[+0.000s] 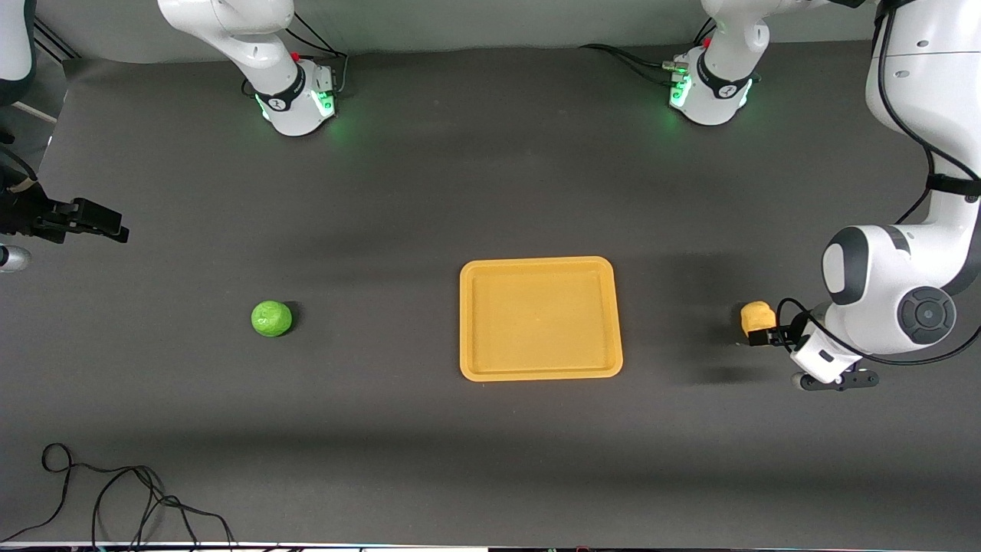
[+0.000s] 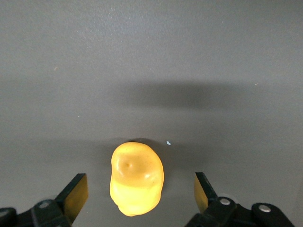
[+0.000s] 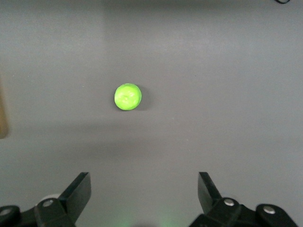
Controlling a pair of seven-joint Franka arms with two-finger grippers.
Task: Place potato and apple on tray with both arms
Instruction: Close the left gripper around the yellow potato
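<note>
My left gripper will next grab the potato by its rounded middle (image 1: 759, 317) to put the potato on the orange tray (image 1: 540, 372).
The yellow-orange potato (image 1: 756, 316) lies on the dark table toward the left arm's end, apart from the tray. My left gripper (image 1: 766, 331) is down at it and open. In the left wrist view the potato (image 2: 137, 178) sits between the spread fingers of the left gripper (image 2: 140, 187), with a gap on each side. The green apple (image 1: 271, 318) rests toward the right arm's end. My right gripper (image 1: 107, 226) hangs open over the table's edge there, away from the apple (image 3: 128, 97), and the right gripper (image 3: 144, 182) holds nothing. The orange tray (image 1: 540, 372) lies between the two fruits with nothing on it.
The two arm bases (image 1: 295, 100) (image 1: 709, 92) stand along the table edge farthest from the front camera. A loose black cable (image 1: 115, 491) curls at the near corner toward the right arm's end.
</note>
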